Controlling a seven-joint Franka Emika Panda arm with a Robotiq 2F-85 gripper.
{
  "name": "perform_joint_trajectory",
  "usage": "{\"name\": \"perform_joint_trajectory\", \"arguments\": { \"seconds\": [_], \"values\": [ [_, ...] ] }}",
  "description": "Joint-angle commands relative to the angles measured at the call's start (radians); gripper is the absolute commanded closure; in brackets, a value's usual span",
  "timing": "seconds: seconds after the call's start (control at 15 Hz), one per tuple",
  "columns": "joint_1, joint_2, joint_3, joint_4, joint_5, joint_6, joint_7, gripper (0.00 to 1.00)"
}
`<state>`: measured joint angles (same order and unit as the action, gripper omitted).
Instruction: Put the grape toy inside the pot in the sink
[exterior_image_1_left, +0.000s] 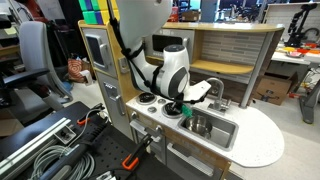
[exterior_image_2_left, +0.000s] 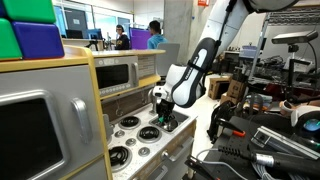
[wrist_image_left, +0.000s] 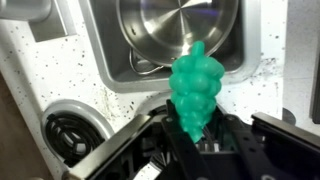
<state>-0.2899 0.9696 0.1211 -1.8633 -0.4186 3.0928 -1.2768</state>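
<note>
My gripper should keep hold of the toy for now, and needs to move about 3 cm outward and lower about 4 cm before it lets go into the pot. The toy is over the sink's edge, so if I opened now, the toy would drop short of the pot.
My gripper (wrist_image_left: 196, 140) is shut on the green grape toy (wrist_image_left: 196, 90), which sticks out from between the black fingers. In the wrist view the shiny silver pot (wrist_image_left: 175, 25) sits in the steel-grey sink (wrist_image_left: 108, 45) just beyond the toy's tip. In an exterior view the gripper (exterior_image_1_left: 186, 108) holds the green toy (exterior_image_1_left: 186, 111) above the white countertop at the near edge of the sink (exterior_image_1_left: 205, 126), with the pot (exterior_image_1_left: 201, 125) inside the basin. In an exterior view the gripper (exterior_image_2_left: 166, 117) hangs over the stove side of the toy kitchen.
Round black-and-white stove burners (wrist_image_left: 68, 133) (exterior_image_1_left: 147, 98) (exterior_image_2_left: 149, 132) lie beside the sink. A curved silver faucet (exterior_image_1_left: 216, 88) stands behind the basin. The toy kitchen has a wooden back shelf (exterior_image_1_left: 230, 55) and a microwave (exterior_image_2_left: 118, 72). Cables and clamps lie on a black table.
</note>
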Motion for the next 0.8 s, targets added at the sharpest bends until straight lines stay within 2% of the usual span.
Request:
{"name": "perform_joint_trajectory", "arguments": {
  "seconds": [0.0,0.47,0.73],
  "values": [
    [-0.078,0.018,0.056,-0.01,0.041,0.031,0.012,0.92],
    [-0.179,0.036,0.09,0.048,0.104,0.02,0.055,0.92],
    [-0.169,0.059,0.092,0.085,0.115,0.025,0.082,0.92]
  ]
}}
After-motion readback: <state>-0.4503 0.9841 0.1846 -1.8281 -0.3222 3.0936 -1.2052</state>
